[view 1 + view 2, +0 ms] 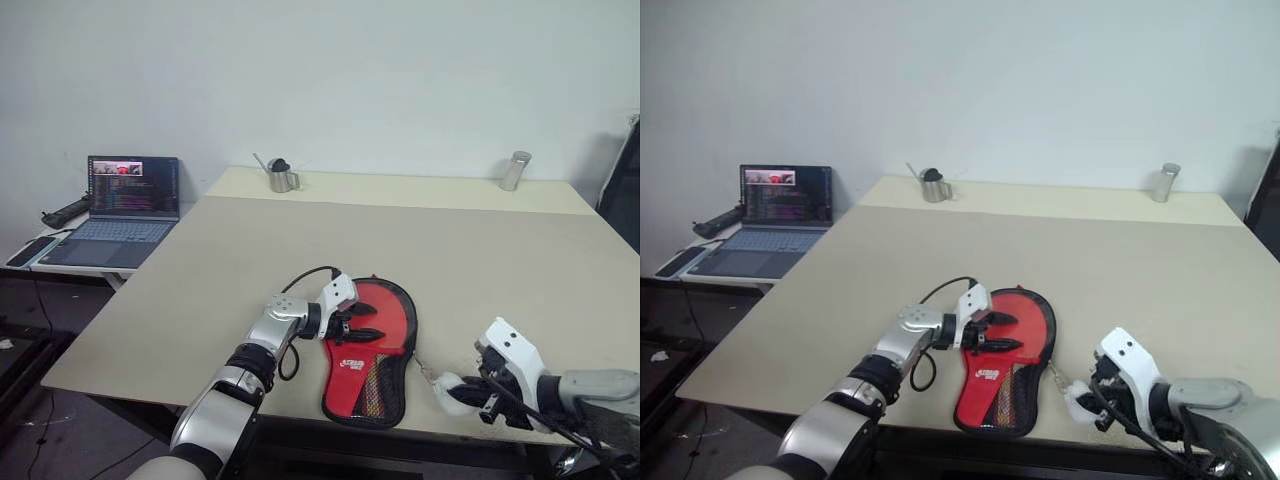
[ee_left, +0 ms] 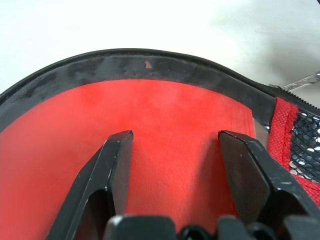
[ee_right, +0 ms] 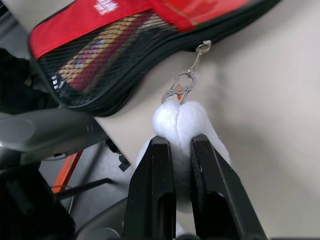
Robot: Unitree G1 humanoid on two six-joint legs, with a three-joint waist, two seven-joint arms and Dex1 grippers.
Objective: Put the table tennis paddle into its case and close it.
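My right gripper should pull the zipper pull linked to the pompom (image 3: 182,117) to the case's handle end before opening: the zipper pull is halfway along the side of the case.
The red and black case (image 1: 398,390) lies partly zipped near the table's front edge, its clear side up. The table tennis paddle (image 1: 392,318) rests inside it, red face up, and its handle (image 3: 100,55) shows under the black mesh pocket. My left gripper (image 2: 175,135) is open, with both black fingers (image 1: 352,323) low over the red face and nothing between them. My right gripper (image 3: 181,140) sits just right of the case, at the table edge. It is shut on a white fluffy pompom (image 3: 182,117) that a metal clasp (image 3: 180,90) links to the case's zipper.
An open laptop (image 1: 125,215) and a phone (image 1: 30,250) sit on a side desk at the left. A metal cup (image 1: 282,178) and a metal canister (image 1: 516,170) stand along the far edge of the beige table (image 1: 450,250).
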